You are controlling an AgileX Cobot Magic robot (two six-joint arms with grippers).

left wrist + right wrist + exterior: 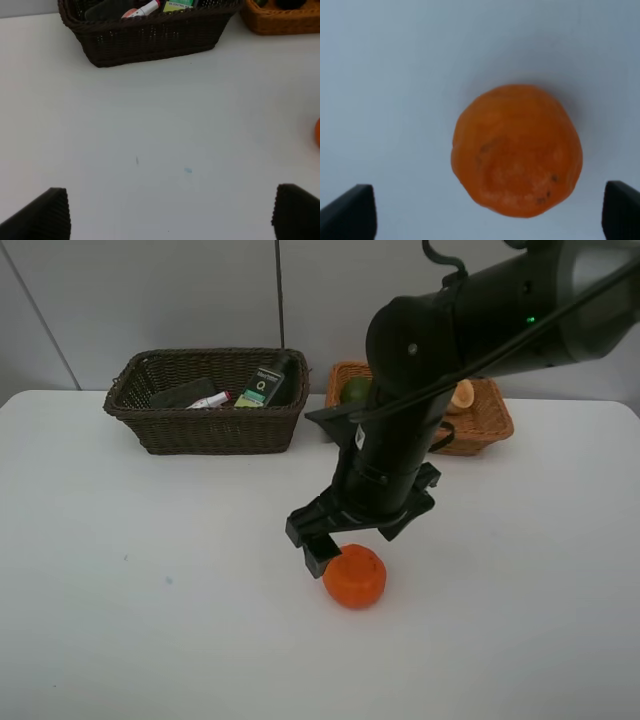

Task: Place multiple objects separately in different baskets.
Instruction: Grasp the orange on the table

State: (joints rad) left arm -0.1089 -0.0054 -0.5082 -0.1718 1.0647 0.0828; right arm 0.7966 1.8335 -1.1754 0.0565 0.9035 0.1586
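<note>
The right gripper grabs the orange [355, 577] by its round sides next, to place it in the light tan basket [487, 425].
An orange [355, 577] lies on the white table [150, 590], and the right wrist view shows it large [516, 150]. My right gripper [356, 550] hangs just above it, open, a finger on either side and not touching. The dark brown basket [205, 400] at the back left holds a white marker with a pink tip [212, 399], a black bottle [262, 385] and another dark item. The light tan basket [487, 425] at the back right holds a green fruit [355, 390] and a peach-coloured fruit [462, 395]. My left gripper [170, 220] is open over bare table.
My right arm [470, 320] reaches in from the upper right and hides part of the tan basket. In the left wrist view the dark basket [150, 40] and the tan basket [280, 22] stand ahead, with the orange's edge [317, 132] at the side.
</note>
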